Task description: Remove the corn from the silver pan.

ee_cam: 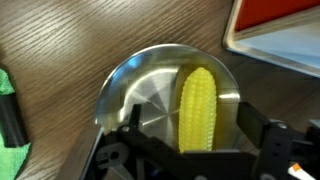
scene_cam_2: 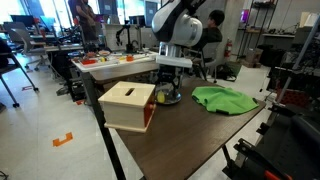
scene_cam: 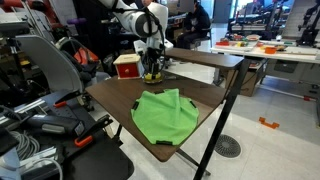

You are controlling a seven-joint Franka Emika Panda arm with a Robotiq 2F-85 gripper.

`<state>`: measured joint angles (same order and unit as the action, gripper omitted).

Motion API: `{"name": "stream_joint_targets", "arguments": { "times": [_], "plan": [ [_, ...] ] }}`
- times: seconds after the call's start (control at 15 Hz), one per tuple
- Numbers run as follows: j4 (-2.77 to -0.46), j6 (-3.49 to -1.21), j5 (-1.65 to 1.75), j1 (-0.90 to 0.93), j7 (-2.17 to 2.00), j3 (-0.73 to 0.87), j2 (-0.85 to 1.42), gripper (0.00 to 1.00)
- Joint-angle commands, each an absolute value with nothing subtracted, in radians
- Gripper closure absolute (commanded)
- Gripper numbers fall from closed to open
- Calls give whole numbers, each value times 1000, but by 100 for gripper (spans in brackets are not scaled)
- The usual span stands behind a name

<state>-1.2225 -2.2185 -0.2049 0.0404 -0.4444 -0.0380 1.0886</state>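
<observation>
The corn's lower half (scene_cam: 152,77) (ee_cam: 197,126) lies between my gripper's open fingers, so closing now would catch the corn and my gripper closes on it next.
The yellow corn (ee_cam: 196,105) lies in the round silver pan (ee_cam: 140,85) on the wooden table, right of the pan's middle in the wrist view. My gripper (ee_cam: 195,122) is low over the pan, its two dark fingers on either side of the corn with a gap on each side, so it is open. In both exterior views the gripper (scene_cam: 150,68) (scene_cam_2: 168,86) hangs straight down over the pan (scene_cam: 152,77) (scene_cam_2: 165,98), next to the red-and-white box. The corn is visible there beside the fingers.
A red-and-white box (scene_cam: 126,66) (scene_cam_2: 128,105) (ee_cam: 280,25) stands close beside the pan. A green cloth (scene_cam: 165,115) (scene_cam_2: 225,98) lies spread on the table (scene_cam: 205,95); its corner shows in the wrist view (ee_cam: 8,130). Cluttered lab benches and equipment surround the table.
</observation>
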Motion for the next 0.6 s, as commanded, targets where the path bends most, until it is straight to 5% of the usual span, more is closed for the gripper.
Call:
{"name": "stream_joint_targets", "arguments": {
  "times": [0.0,0.53],
  "plan": [
    [-1130,-2171,-219,49,-441,-34,1139,30],
    [-1116,-2184,-227,40,-434,-39,1152,89]
  ]
}}
